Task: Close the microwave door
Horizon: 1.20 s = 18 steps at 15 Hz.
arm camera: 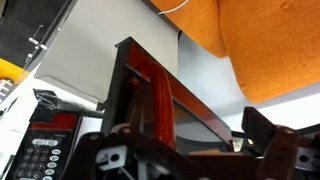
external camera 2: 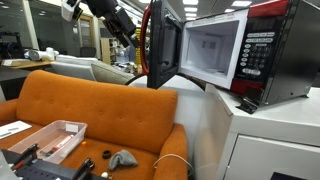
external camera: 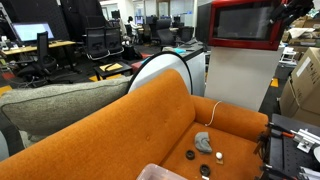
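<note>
The door's inner side must stay free to swing closed, so my gripper should next grab the microwave door's red handle near its free outer edge.
The glossy red microwave [external camera 2: 262, 50] stands on a white cabinet [external camera 2: 270, 140]. The microwave door [external camera 2: 160, 45] hangs wide open, swung out towards the sofa, and the white inside shows. In an exterior view the door's dark window [external camera: 245, 22] faces the camera. My gripper [external camera 2: 138, 42] is at the door's free outer edge, and it shows by the door's edge [external camera: 292, 12] in both exterior views. In the wrist view the door's red frame and glass [arm camera: 165, 100] lie between my spread fingers [arm camera: 185, 150]. The fingers are open and do not clamp the door.
An orange sofa [external camera 2: 90, 110] stands beside the cabinet, with a clear tray [external camera 2: 55, 138] and small objects on the seat. A grey cushion [external camera: 60, 100] and a white round panel [external camera: 165, 70] lie behind the sofa. Cardboard boxes [external camera: 305, 85] are near the cabinet.
</note>
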{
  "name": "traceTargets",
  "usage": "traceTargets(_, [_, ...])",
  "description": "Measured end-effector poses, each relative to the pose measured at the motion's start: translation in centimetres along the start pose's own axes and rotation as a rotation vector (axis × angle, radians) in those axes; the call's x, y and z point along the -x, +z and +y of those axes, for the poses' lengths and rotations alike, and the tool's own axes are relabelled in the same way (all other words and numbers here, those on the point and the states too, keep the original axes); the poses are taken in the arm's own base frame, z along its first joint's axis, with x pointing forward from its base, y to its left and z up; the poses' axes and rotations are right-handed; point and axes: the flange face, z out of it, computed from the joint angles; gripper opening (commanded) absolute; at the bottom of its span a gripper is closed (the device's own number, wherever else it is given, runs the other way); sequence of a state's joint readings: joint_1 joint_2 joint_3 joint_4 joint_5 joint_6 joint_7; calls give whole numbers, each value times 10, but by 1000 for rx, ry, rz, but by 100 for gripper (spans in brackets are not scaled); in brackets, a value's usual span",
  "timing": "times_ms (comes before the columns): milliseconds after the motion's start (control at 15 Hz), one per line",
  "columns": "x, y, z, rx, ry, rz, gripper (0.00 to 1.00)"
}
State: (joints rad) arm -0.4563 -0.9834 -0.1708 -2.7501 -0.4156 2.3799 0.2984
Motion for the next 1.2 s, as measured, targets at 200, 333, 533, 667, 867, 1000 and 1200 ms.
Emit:
traceTargets(200, [-11,6,2,19,37,17,100])
traceTargets(333, [-16,7,0,42,48,38,100])
traceTargets(533, [-20,8,-3,87,58,66,100])
traceTargets(667, [-21,8,-6,126,59,84,100])
traceTargets(867, [-20,8,-11,170,65,92,100])
traceTargets(1000, [-20,10,-14,189,73,92,100])
traceTargets(1200, [-18,16,-16,216,90,83,99])
